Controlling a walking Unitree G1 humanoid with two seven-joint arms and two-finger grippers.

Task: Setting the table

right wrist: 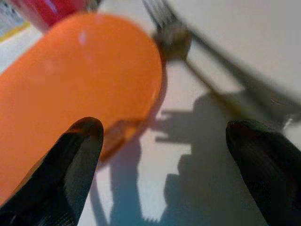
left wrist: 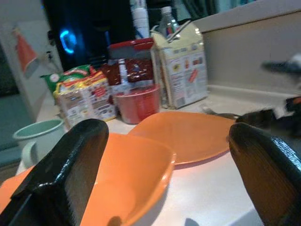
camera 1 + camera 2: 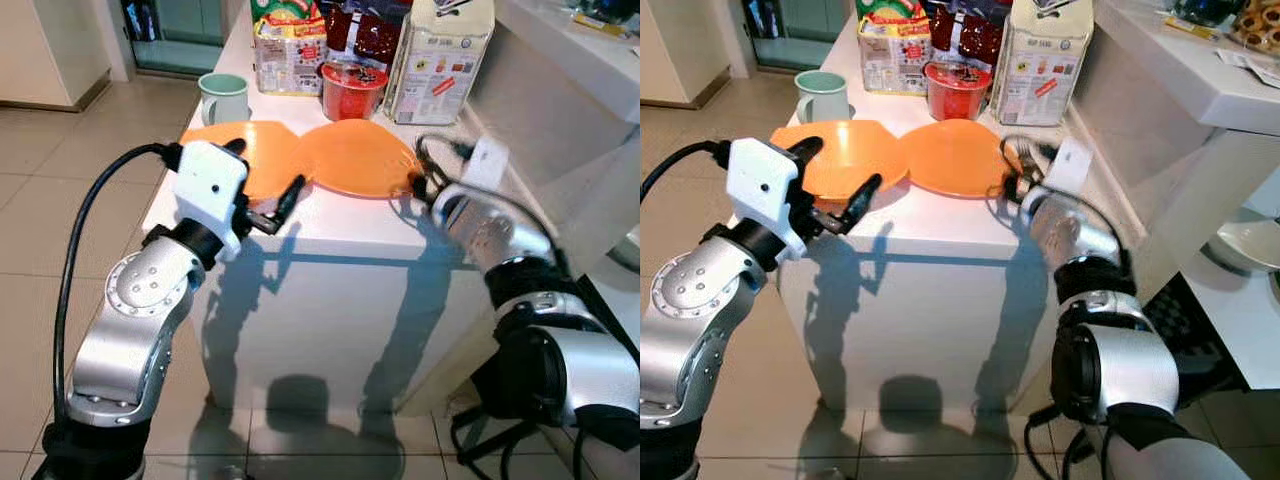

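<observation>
My right gripper pinches the orange plate (image 3: 355, 155) by its rim beside the fork next.
An orange bowl (image 3: 248, 152) and an orange plate (image 3: 355, 155) lie side by side on the white table (image 3: 345, 222), near its front edge. My left gripper (image 3: 262, 175) hovers open at the bowl's near rim, with one finger over the bowl and the other in front of it. My right gripper (image 1: 164, 169) is open and low over the tabletop at the plate's right edge, holding nothing. A metal fork (image 1: 175, 36) lies on the table just beyond the plate's rim, right of it.
Behind the dishes stand a mint mug (image 3: 225, 95), a red cup (image 3: 352, 90), noodle packs (image 3: 290, 45) and a tall carton (image 3: 440, 60). A raised white counter (image 3: 570, 50) runs along the table's right side. Tiled floor (image 3: 60, 170) lies to the left.
</observation>
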